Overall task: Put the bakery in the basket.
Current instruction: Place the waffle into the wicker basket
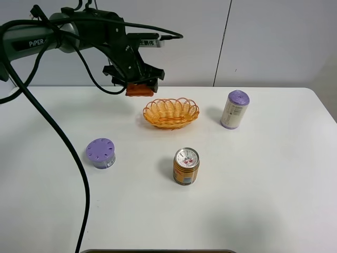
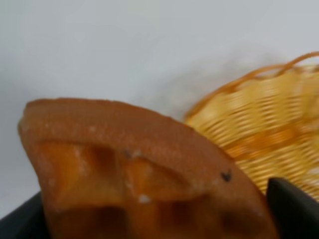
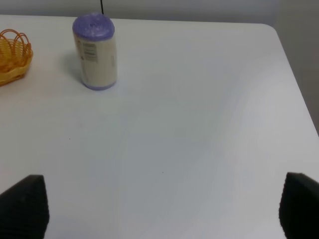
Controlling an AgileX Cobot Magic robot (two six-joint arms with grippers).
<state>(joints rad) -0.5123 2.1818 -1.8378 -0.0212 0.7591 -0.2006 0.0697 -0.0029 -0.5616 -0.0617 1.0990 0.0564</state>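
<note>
The waffle hangs short of the wicker basket, its lower edge above the basket's rim, so I need to move the waffle about 8 cm across, over the basket, and lower it about 7 cm before my left gripper releases it; if I opened now, it would miss.
My left gripper is shut on the bakery, an orange-brown waffle wedge with square dimples. It holds it in the air just left of and behind the orange-yellow wicker basket. In the left wrist view the bakery fills the frame, with the basket just beyond it. The basket holds nothing that I can see. My right gripper is open; only its two dark fingertips show, over bare table. The basket's rim shows at the edge of the right wrist view.
An orange-gold drink can stands in front of the basket. A white cylinder with a purple lid stands to the basket's right and also shows in the right wrist view. A low purple-lidded tub sits at the left.
</note>
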